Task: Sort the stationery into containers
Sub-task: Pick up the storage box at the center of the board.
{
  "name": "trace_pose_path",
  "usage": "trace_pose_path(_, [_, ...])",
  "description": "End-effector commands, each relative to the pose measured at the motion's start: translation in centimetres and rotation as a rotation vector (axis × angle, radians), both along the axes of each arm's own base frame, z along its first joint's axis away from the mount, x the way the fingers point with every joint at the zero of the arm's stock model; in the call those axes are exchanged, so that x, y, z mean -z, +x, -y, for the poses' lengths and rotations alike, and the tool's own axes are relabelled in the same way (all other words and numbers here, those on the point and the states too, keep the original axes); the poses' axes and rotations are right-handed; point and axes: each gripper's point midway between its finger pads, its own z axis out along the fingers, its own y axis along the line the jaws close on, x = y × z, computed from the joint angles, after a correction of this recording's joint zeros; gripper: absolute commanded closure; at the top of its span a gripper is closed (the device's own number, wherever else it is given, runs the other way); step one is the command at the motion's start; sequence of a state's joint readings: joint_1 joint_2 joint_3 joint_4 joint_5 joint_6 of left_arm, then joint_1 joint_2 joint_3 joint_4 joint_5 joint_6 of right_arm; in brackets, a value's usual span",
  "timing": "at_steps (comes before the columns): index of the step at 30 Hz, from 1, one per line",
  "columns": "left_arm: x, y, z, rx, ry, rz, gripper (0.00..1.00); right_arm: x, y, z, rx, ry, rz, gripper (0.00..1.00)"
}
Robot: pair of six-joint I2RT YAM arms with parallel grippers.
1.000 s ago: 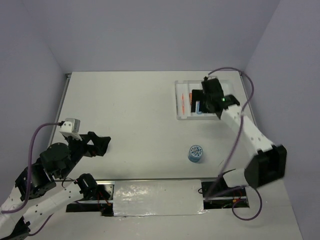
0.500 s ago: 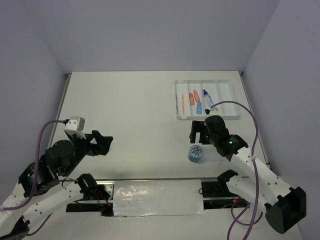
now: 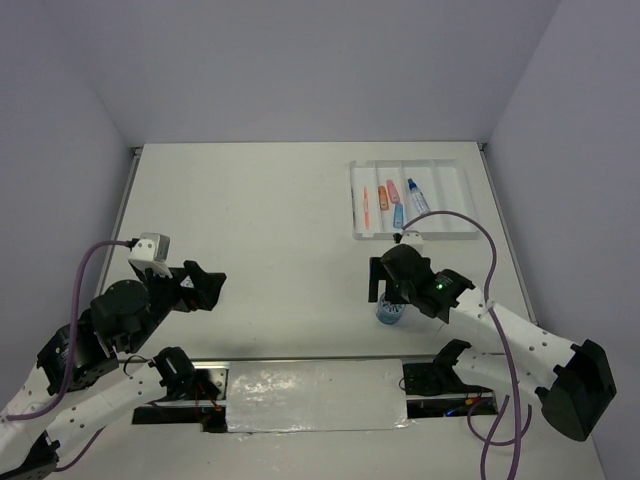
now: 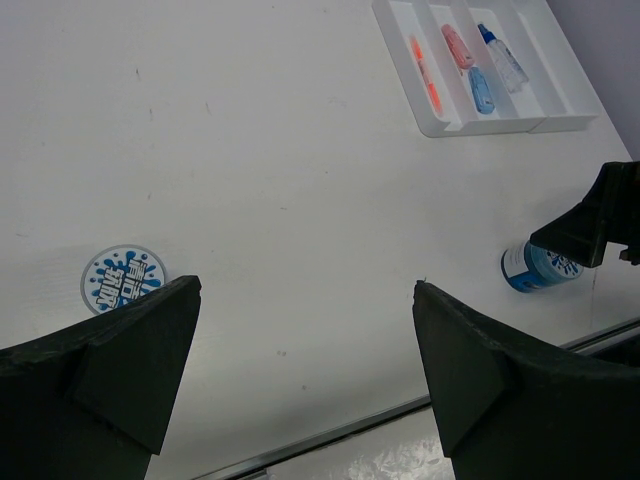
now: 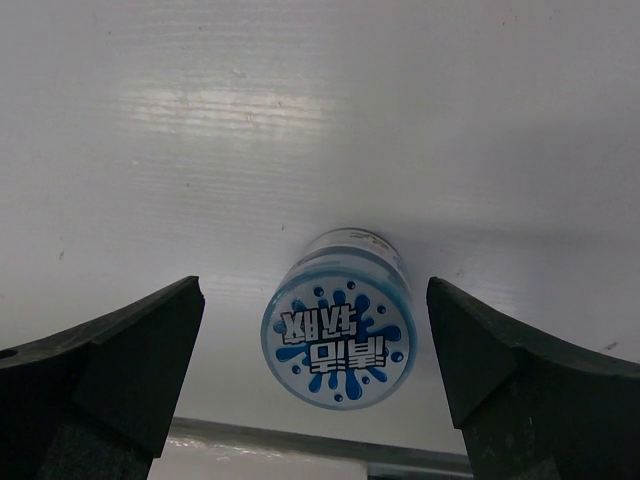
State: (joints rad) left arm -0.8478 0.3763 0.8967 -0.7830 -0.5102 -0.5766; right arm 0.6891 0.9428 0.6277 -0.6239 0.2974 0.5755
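I should move my right gripper lower before I close it on the jar: the jar is between my fingers, but its patterned top is below them.
A round blue jar with a patterned white top stands on the table, between the fingers of my right gripper, which is open around it without touching. From above, that jar shows just under the right gripper. A round blue-patterned disc lies flat by the left finger of my open, empty left gripper; the top view hides it. The white divided tray holds an orange pen, pink capsules, a blue capsule and a blue-capped bottle.
The tray sits at the far right of the table, near the right wall. A shiny metal strip runs along the near edge between the arm bases. The left gripper hovers high at the near left.
My right arm has drawn back from the tray toward the near edge and come down over the blue jar, jaws open. The left arm shifted only slightly.
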Motion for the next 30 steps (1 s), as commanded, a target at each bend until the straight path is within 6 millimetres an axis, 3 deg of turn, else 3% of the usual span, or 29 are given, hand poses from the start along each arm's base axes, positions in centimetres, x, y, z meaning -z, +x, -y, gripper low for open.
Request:
trace_pose_path(1, [-1.0,0.3,0.4,0.011,-0.022,0.035,0.01,1.0,-1.0,1.2,0.092,-0.048,-0.03,0.0])
trace_pose_path(10, [-1.2,0.2,0.3,0.008,-0.028,0.039,0.01,2.6,-2.4,1.8,0.117,-0.106,-0.111,0.01])
trace_pose_path(13, [-1.1,0.2,0.4,0.012,-0.028,0.037,0.01,2.9,-2.6,1.7,0.115,-0.105,-0.123,0.07])
trace_pose_path(15, [-1.0,0.2,0.5,0.016,-0.024,0.035,0.01,3.2,-2.7,1.6,0.106,-0.112,-0.14,0.14])
trace_pose_path(22, [-1.3,0.1,0.4,0.017,-0.033,0.043,0.01,3.2,-3.2,0.1,0.038,-0.055,-0.153,0.61])
trace_pose_path(23, [-1.3,0.1,0.3,0.014,-0.034,0.044,0.01,2.8,-3.1,-0.1,0.03,-0.045,-0.144,0.85])
trace_pose_path(25, [-1.3,0.1,0.3,0.014,-0.039,0.046,0.01,2.1,-2.6,-0.4,0.033,-0.026,-0.12,1.0])
trace_pose_path(28, [-1.4,0.0,0.2,0.012,-0.041,0.049,0.01,0.1,-0.6,-1.2,0.036,0.012,-0.047,1.0])
trace_pose_path(30, [-1.4,0.0,0.1,0.009,-0.041,0.05,0.01,-2.5,2.0,-1.0,0.06,0.013,0.019,1.0])
